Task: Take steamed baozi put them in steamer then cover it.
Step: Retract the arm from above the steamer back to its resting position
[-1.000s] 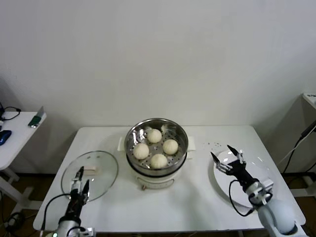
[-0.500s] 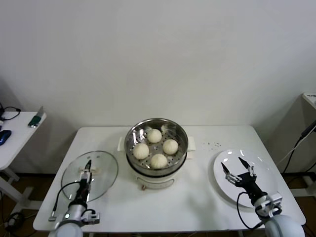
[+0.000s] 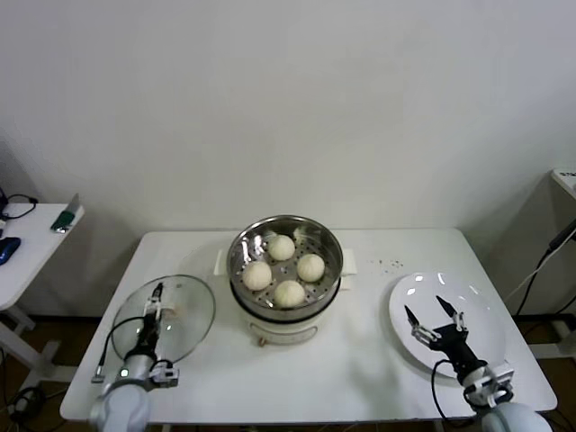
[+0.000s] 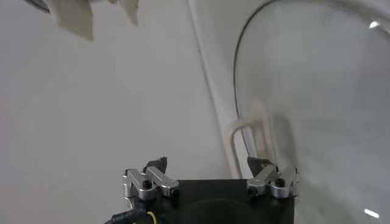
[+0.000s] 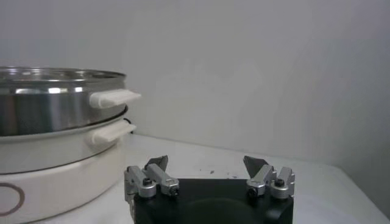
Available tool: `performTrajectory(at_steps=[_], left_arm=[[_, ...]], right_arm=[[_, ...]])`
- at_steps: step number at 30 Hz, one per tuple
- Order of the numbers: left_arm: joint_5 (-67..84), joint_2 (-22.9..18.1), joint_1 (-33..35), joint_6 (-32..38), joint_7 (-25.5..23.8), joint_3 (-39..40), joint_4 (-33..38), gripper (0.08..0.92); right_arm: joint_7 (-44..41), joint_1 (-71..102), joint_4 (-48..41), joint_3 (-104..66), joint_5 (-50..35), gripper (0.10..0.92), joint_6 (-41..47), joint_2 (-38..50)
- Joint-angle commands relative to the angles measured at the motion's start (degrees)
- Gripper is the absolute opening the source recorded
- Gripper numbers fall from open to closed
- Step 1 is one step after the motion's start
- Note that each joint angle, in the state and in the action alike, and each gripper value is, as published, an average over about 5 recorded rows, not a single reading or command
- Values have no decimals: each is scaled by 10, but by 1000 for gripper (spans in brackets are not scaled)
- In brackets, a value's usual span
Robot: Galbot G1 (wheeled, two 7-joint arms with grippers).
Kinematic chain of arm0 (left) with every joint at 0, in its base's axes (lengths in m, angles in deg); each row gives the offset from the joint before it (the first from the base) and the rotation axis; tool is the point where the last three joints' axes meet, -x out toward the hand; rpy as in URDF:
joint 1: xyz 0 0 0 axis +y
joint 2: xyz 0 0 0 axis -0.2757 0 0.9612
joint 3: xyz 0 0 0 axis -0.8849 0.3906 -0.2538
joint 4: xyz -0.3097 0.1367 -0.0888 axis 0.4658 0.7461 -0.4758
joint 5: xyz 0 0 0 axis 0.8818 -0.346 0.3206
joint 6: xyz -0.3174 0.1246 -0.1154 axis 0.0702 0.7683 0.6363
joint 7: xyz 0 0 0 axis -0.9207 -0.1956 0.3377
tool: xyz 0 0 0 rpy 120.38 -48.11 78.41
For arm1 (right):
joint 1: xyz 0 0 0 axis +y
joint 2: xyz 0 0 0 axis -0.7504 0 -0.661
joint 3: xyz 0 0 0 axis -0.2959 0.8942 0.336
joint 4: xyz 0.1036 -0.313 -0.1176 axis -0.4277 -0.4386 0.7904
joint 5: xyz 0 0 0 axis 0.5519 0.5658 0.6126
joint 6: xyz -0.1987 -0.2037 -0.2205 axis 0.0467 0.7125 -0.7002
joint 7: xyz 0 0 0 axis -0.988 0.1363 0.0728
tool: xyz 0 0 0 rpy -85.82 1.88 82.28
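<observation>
I will next use my left gripper to pick up the glass lid by its pale handle (image 4: 247, 134). Then the lid can cover the filled steamer.
Several cream-white steamed baozi (image 3: 289, 293) lie in the shiny steamer (image 3: 243, 247) on its cream pot base at the table's middle. The steamer is uncovered. A round glass lid (image 3: 191, 304) lies flat on the table to its left. My left gripper (image 3: 151, 306) hangs open over the lid's near part; in the left wrist view the left gripper (image 4: 207, 164) points at the lid's pale handle (image 4: 251, 137) and holds nothing. My right gripper (image 3: 430, 310) stands open and empty over the white plate (image 3: 423, 286). From the right wrist, that gripper (image 5: 206, 161) points past the steamer (image 5: 55, 97).
The white plate at the right holds no food. A few dark crumbs (image 3: 392, 264) lie behind it. A side table (image 3: 27, 243) with small items stands at the far left. The steamer's side handles (image 5: 113, 97) stick out toward the plate.
My left gripper has moved forward over the glass lid toward its handle. My right gripper has drawn back from the steamer toward the near side of the plate.
</observation>
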Motion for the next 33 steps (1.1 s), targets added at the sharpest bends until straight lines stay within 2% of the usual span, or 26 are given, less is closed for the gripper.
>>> performTrajectory(at_steps=[1,10,13,23,33], left_arm=[[36,5,-34,-8,28,8,-36,823],[72,10,-42,0,27,12,-51,819],[80,12,-39,4,22,11,-56,779],[128,16,-27,9,10,15,-43,493],[181,35,12,-8,20,22,50,207]], right_arm=[[-6,5,-6,-5,21,823,-7,-10],[-15,7,-12,-7,30,823,-16,-14],[-16,7,-14,-8,32,823,-18,-15],[-17,-5,-23,-5,39,823,-23,-21],[-17,-14,-31,-4,41,823,-28,-19]])
